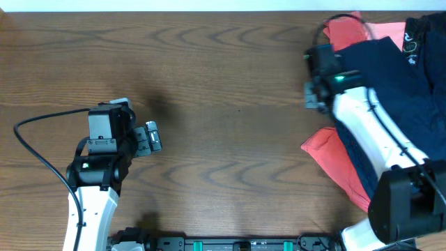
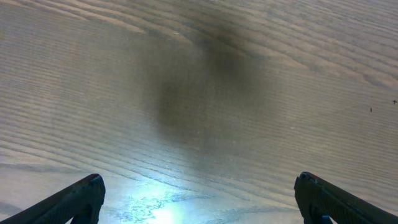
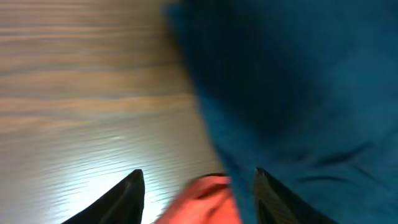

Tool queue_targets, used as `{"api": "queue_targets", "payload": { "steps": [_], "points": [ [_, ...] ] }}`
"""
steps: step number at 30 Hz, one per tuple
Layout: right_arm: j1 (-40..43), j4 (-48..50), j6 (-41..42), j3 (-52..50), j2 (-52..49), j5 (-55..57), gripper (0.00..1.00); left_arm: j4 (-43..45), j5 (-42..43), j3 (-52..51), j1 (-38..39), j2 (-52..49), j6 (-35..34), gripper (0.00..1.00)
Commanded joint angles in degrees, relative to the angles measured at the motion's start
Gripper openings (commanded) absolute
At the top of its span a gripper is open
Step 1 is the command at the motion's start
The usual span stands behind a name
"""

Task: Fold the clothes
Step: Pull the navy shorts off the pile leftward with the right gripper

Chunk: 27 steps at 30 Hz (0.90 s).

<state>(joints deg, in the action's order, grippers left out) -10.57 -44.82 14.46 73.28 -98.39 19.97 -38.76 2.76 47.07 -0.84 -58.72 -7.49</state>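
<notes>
I need to draw the navy garment across the table for folding, so I should next grab the edge of the navy garment facing the empty wood with my right gripper.
A navy garment (image 1: 394,77) lies crumpled over a coral-red garment (image 1: 333,155) in a pile at the table's right side. Red cloth also shows at the far right corner. My right gripper (image 1: 315,82) is at the pile's left edge. In the blurred right wrist view its jaws (image 3: 198,174) are apart, with a fold of the red garment (image 3: 208,200) between them and the navy garment (image 3: 298,81) to the right. My left gripper (image 1: 151,137) is open and empty over bare wood at the left, as the left wrist view (image 2: 199,182) shows.
The wooden table (image 1: 230,104) stretches between the two arms. A black cable (image 1: 35,150) loops at the left arm. The right arm's white link (image 1: 366,129) lies across the pile.
</notes>
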Motion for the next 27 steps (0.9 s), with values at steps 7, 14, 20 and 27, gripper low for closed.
{"api": "queue_targets", "payload": {
  "steps": [7,14,20,27],
  "points": [
    [10.56,8.85,-1.46,-11.08,-0.22,-3.74,0.55,-0.02,-0.42,1.01,0.17,-0.02,-0.28,0.98],
    [13.49,17.31,-4.26,-16.52,-0.22,-7.76,0.55,0.0,-0.42,1.01,0.17,-0.02,-0.28,0.98],
    [13.4,18.47,-5.09,-17.46,-0.22,-12.28,0.55,-0.04,-0.39,1.01,0.17,-0.02,-0.28,0.98],
    [13.18,18.73,-4.59,-19.43,-0.22,-9.22,0.53,-0.02,-0.39,1.01,0.17,-0.02,-0.28,0.98]
  ]
}}
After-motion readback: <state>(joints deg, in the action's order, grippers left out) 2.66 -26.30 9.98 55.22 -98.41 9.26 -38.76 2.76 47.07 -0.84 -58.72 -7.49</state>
